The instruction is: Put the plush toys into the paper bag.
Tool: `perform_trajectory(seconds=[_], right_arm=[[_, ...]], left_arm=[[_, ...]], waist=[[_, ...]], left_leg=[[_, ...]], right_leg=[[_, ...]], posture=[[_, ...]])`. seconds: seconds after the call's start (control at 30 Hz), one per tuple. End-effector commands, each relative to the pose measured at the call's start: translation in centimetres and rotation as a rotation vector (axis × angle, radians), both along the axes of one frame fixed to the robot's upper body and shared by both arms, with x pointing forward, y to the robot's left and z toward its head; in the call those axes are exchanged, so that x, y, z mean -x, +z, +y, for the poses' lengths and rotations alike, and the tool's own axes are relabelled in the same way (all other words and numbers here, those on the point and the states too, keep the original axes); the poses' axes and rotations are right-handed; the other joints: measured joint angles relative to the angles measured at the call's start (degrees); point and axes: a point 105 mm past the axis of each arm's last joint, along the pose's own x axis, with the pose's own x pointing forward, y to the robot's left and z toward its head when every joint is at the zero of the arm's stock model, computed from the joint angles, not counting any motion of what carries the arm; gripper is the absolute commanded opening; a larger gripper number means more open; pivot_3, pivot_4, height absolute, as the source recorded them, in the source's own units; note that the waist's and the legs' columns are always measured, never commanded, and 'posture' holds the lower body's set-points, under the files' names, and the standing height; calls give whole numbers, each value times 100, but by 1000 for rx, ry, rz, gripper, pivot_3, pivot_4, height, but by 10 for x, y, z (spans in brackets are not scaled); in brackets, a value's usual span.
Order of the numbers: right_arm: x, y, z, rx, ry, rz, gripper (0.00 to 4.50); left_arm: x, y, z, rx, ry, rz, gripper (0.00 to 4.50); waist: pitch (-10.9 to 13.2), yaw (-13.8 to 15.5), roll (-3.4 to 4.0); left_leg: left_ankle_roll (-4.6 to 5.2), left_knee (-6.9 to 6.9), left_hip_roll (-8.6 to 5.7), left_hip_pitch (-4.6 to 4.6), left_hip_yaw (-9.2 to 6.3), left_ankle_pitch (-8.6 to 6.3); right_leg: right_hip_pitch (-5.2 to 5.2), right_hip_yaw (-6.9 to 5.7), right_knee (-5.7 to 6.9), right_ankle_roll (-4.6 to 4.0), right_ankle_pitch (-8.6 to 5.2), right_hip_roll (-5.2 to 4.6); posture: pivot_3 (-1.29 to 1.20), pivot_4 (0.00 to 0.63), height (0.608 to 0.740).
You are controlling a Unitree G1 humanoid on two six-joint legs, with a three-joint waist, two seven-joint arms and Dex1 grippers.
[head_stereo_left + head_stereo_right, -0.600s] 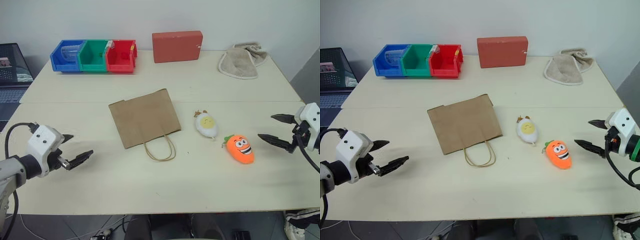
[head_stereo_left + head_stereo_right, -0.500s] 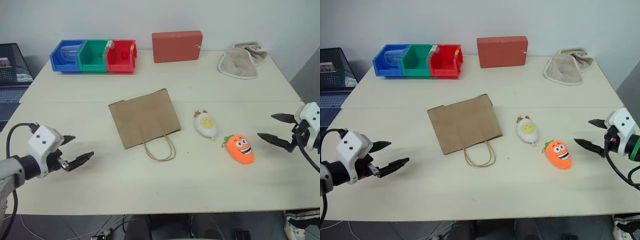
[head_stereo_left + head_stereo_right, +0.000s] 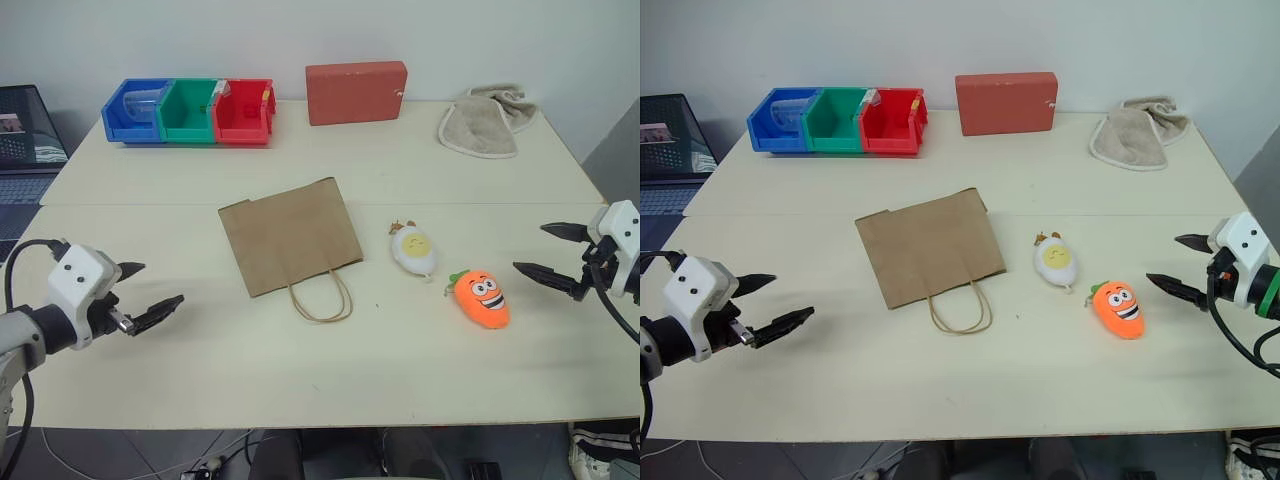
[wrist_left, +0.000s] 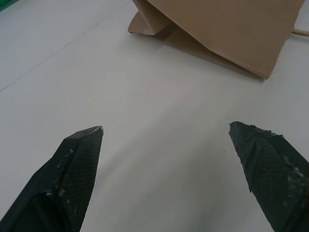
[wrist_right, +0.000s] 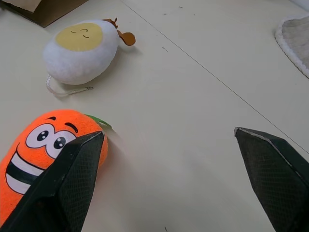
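Note:
My left gripper grabs the upper loop handle of the paper bag (image 3: pixel 290 236) next, since the bag lies flat and only its loop handles stick out.
The brown paper bag (image 3: pixel 290 236) lies flat mid-table, its loop handles (image 3: pixel 321 299) towards the near edge. A white egg plush (image 3: pixel 412 250) lies just right of the bag. An orange carrot plush (image 3: pixel 481 298) with a grinning face lies further right and nearer. My right gripper (image 3: pixel 546 252) hovers open a short way right of the carrot, pointing at it, nothing between its fingers. The right wrist view has the carrot (image 5: pixel 43 150) and the egg (image 5: pixel 80 50) ahead. My left gripper (image 3: pixel 152 291) is open over bare table, left of the bag (image 4: pixel 227 34).
Blue, green and red bins (image 3: pixel 188 110) stand at the back left, a red block (image 3: pixel 356 92) at the back middle, a beige cloth (image 3: pixel 482 126) at the back right. A laptop (image 3: pixel 25 140) sits off the table's left side.
My left gripper has drawn back a little to the left. The right gripper, toys and bag have stayed put.

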Motion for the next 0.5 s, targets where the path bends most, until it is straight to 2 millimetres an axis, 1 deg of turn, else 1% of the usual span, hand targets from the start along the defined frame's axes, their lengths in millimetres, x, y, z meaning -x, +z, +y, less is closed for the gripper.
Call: perform_trajectory(seconds=[0.03, 0.13, 0.3, 0.5], right_arm=[[3, 17, -6, 23, -8, -59, 4500], [4, 19, -6, 23, -11, -63, 4500], [2, 19, -6, 25, -14, -79, 4500], [1, 21, -2, 23, -9, -96, 4500]], left_arm=[[-1, 18, 8, -31, 23, -87, 4473], [0, 16, 8, -73, 8, -96, 4473], [1, 10, 10, -87, 1, -82, 4473], [1, 13, 14, -101, 6, -93, 4473]], waist=[[0, 0, 0], [0, 2, 0], [0, 1, 0], [0, 0, 0]], left_leg=[[0, 0, 0, 0, 1, 0], [0, 0, -1, 0, 2, 0], [0, 0, 0, 0, 2, 0], [0, 0, 0, 1, 4, 0]], right_leg=[[0, 1, 0, 0, 0, 0], [0, 2, 0, 0, 0, 0], [0, 2, 0, 0, 0, 0], [0, 3, 0, 0, 0, 0]], posture=[[0, 150, 740], [0, 150, 740], [0, 150, 740], [0, 150, 740]])
